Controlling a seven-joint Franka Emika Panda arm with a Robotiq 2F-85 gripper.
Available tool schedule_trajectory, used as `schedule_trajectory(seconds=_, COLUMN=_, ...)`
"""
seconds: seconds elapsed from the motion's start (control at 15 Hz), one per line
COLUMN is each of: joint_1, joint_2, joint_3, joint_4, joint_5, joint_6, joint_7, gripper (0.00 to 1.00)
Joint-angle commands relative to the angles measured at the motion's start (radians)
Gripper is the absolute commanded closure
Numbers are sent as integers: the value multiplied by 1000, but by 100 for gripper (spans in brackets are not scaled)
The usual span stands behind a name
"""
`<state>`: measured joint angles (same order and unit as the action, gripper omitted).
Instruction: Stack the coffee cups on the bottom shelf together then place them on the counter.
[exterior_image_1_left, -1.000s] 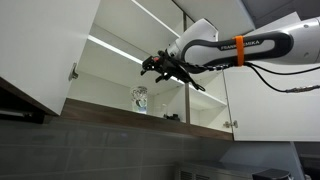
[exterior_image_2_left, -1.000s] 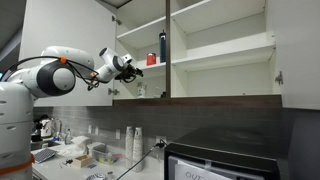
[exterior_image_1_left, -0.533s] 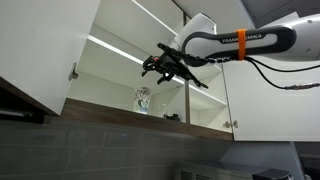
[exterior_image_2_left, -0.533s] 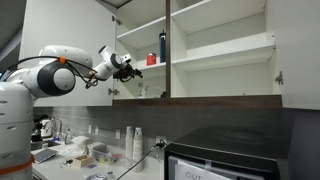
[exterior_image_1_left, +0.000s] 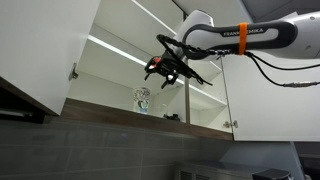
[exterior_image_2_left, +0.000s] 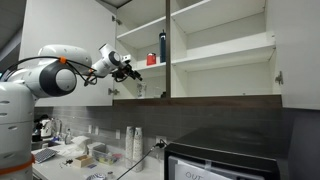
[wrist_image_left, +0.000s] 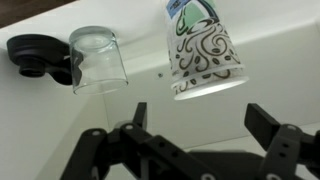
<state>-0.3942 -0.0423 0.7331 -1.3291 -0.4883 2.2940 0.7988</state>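
Observation:
My gripper grabs the near edge of the patterned coffee cup's wide rim next, which leaves the cup's base free to place on the counter.
A white coffee cup with dark swirling patterning fills the upper middle of the wrist view, its wide end toward the camera. It stands on the white bottom shelf. In both exterior views the cup shows low in the open cabinet. My gripper is open with nothing between its fingers, and it sits short of the cup. From outside, the gripper hovers above and beside the cup, at the cabinet's front. The counter lies far below.
A clear glass stands beside the patterned cup, with a black object further out. A red cup and a tall dark bottle sit on an upper shelf. The open cabinet door flanks the arm. The counter holds clutter.
The arm has lowered and turned a little, carrying the open gripper slightly downward in front of the cabinet. The cup has not moved.

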Motion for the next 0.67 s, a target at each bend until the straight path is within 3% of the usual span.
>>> schedule_trajectory(seconds=0.0, joint_1=13, joint_2=61, joint_3=25, joint_4=62, joint_5=-22, joint_6=-80, joint_7=90, gripper=0)
schedule_trajectory(seconds=0.27, joint_1=24, joint_2=104, joint_3=33, joint_4=94, joint_5=-45, joint_6=-95, joint_7=161, gripper=0)
schedule_trajectory(seconds=0.33, joint_1=198, joint_2=99, joint_3=-150, joint_4=89, joint_5=-36, joint_6=-82, joint_7=169, gripper=0)
schedule_trajectory(seconds=0.6, joint_1=396, joint_2=135, joint_3=-343, joint_4=134, joint_5=-33, joint_6=-104, joint_7=178, gripper=0)
